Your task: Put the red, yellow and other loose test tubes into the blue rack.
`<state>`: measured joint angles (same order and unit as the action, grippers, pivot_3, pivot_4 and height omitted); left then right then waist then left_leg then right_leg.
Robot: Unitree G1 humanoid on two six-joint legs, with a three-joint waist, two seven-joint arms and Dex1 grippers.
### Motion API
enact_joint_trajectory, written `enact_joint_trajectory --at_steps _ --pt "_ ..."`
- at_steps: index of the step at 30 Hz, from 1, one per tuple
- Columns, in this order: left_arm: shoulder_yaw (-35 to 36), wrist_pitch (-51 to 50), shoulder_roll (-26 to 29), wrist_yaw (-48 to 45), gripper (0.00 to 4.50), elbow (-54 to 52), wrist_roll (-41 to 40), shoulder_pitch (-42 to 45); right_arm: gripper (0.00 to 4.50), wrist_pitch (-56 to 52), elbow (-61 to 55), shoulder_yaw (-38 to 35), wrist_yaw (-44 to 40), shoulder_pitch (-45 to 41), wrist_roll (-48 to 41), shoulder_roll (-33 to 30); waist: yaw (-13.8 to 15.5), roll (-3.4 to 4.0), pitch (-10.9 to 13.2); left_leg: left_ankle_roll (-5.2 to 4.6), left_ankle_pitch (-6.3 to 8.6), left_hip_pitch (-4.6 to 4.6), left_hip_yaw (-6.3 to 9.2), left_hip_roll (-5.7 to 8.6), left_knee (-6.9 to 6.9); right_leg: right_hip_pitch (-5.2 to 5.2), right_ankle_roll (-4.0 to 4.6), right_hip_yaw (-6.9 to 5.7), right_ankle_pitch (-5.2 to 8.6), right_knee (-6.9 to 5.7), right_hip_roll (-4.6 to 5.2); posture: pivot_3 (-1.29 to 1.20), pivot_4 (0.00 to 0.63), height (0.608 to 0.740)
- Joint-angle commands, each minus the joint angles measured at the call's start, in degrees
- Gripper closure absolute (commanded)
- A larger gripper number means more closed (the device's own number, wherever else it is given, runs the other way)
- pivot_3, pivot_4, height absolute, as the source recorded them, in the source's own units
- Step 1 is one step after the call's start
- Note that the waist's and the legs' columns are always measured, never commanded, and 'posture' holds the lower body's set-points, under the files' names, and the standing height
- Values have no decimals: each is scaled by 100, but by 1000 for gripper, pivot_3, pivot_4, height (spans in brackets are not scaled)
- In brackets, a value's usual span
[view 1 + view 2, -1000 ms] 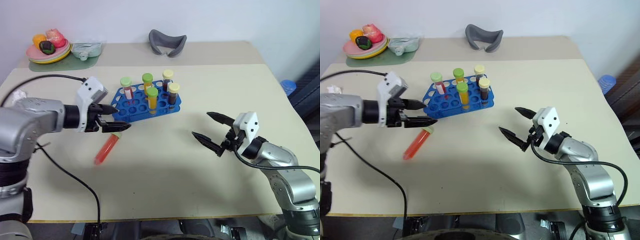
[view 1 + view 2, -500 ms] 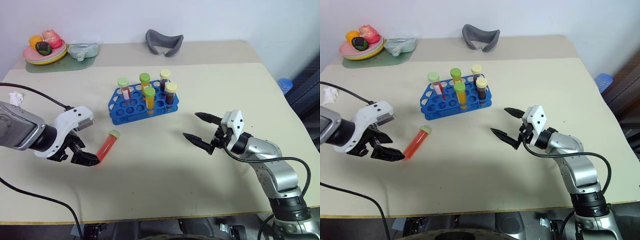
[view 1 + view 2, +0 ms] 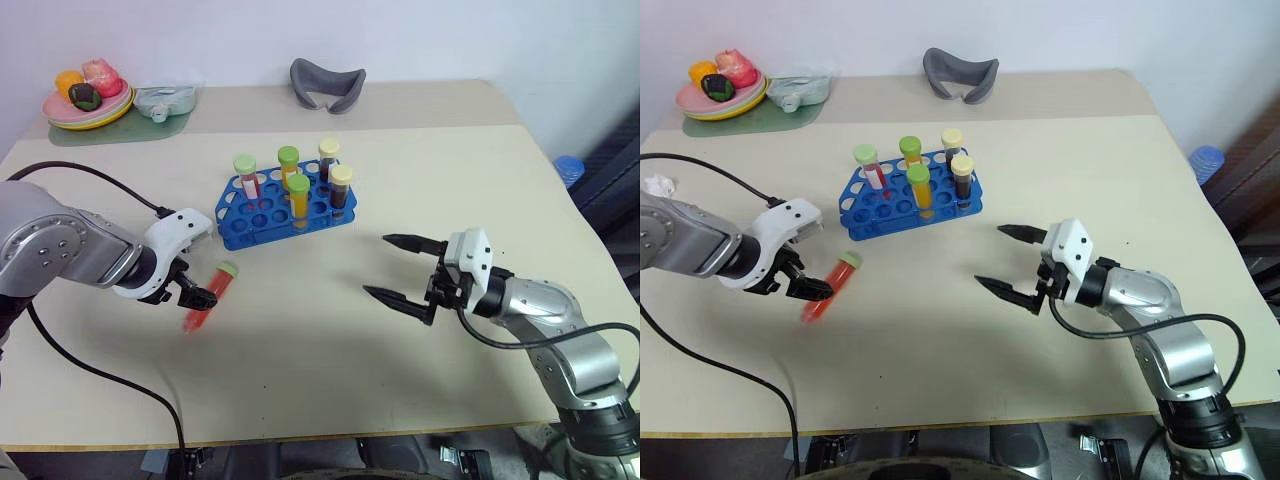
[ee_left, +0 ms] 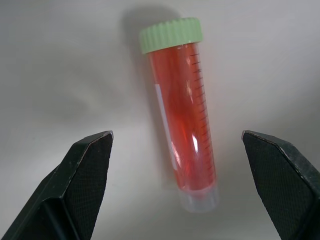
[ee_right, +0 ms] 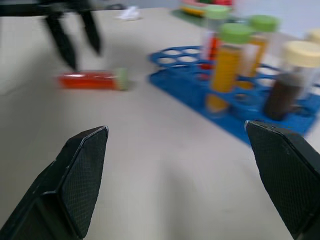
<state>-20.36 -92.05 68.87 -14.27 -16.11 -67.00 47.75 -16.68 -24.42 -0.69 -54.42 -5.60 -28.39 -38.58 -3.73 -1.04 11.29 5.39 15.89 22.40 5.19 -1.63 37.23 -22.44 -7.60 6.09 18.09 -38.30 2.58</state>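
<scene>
My left gripper should move lower before it closes on the red tube, since its fingers still hang above the tube, with the tube between them.
A loose red test tube with a pale-green cap lies on the table, in front and to the left of the blue rack. My left gripper points down over it, open. In the left wrist view its fingertips stand on either side of the red tube, clear of it. Several capped tubes stand upright in the rack: red, orange-yellow and dark brown. My right gripper hovers open and empty to the right of the rack. The right wrist view shows the lying tube and the rack.
A plate of toy fruit and a pale-green item on a mat sit at the far left corner. A grey curved object lies at the back. A black cable trails over the table's left side.
My left gripper has swung away from the rack's left end, dropped and tilted downward, and now straddles the lying red tube. My right gripper has drawn slightly left and turned. The tube has not moved.
</scene>
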Motion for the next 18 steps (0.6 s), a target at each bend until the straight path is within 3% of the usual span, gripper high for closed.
enact_joint_trajectory --at_steps 1,18 --pt "-71 -45 -31 193 284 109 -29 158 0 321 -208 -125 -501 118 -143 -201 -4 0 0 0 0 -1 0 0 1 1 0 0 0 0 0 0 150 740" --pt "-275 -45 -385 1425 284 502 -967 75 0 935 261 -111 -881 13 104 -231 -5 0 0 0 0 -1 1 0 7 2 0 0 0 -2 1 0 150 740"
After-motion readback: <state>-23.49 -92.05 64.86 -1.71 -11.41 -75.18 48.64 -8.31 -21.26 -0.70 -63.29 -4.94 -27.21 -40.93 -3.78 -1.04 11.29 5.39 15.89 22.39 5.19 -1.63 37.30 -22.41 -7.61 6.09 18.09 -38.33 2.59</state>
